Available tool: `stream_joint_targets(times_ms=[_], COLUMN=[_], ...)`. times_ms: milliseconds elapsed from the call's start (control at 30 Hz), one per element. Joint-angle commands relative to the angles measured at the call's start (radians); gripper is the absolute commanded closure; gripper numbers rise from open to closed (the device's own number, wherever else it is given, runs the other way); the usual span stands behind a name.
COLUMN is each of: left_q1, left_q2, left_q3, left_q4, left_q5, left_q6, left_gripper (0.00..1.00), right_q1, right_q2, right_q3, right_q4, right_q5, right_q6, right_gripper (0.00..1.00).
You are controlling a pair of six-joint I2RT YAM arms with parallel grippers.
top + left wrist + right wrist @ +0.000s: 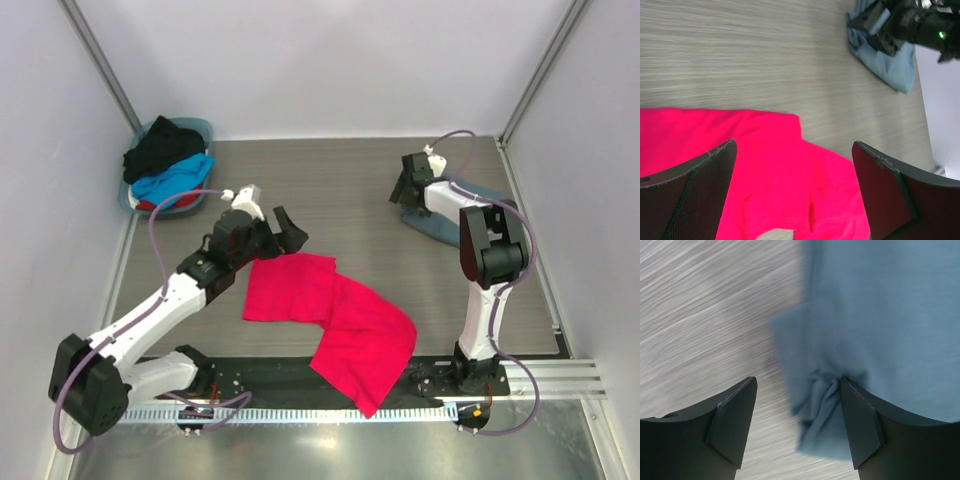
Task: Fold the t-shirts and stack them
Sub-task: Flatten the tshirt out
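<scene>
The red-pink t-shirt (335, 315) must come onto the table for folding, so its top edge near the folded corner is next for my left gripper to grab.
A bright red-pink t-shirt (335, 315) lies partly folded in the middle of the table, its lower corner over the near edge. My left gripper (285, 228) is open and empty just above its top left edge; the shirt fills the left wrist view (785, 170) between the fingers. A slate grey-blue t-shirt (440, 226) lies folded at the right. My right gripper (408, 186) is open over its left edge. In the right wrist view a bunched corner of the grey-blue cloth (825, 405) lies between the fingers, touching the right one (860, 420).
A blue basket (135, 195) at the far left corner holds black (160, 148), bright blue (175, 178) and red (165, 205) shirts. White walls close in the back and sides. A black base rail (270, 375) runs along the near edge.
</scene>
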Motion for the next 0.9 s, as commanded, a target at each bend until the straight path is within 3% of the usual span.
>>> stream_joint_targets(times_ms=[0, 133, 267, 500, 767, 867], left_q1=[-0.084, -0.212, -0.264, -0.347, -0.466, -0.474], left_q2=[0.059, 0.161, 0.289, 0.388, 0.514, 0.611], left_q3=[0.110, 0.210, 0.294, 0.416, 0.498, 0.537], left_q4=[-0.052, -0.129, -0.187, -0.389, -0.498, -0.524], left_q5=[-0.025, -0.089, -0.030, 0.082, 0.156, 0.151], left_q6=[0.067, 0.132, 0.167, 0.282, 0.420, 0.422], left_gripper=[0.03, 0.03, 0.04, 0.06, 0.07, 0.15], right_q1=[-0.047, -0.075, -0.081, -0.024, 0.024, 0.025], right_q2=[-0.010, -0.087, -0.208, -0.420, -0.668, -0.805], right_q3=[-0.021, -0.079, -0.153, -0.235, -0.410, -0.544], right_q4=[-0.036, -0.055, -0.048, -0.026, 0.071, 0.180], right_q5=[-0.002, 0.039, 0.097, -0.015, -0.178, -0.225], right_q6=[0.039, 0.044, 0.030, -0.013, 0.088, 0.135], right_gripper=[0.27, 0.26, 0.26, 0.17, 0.17, 0.17])
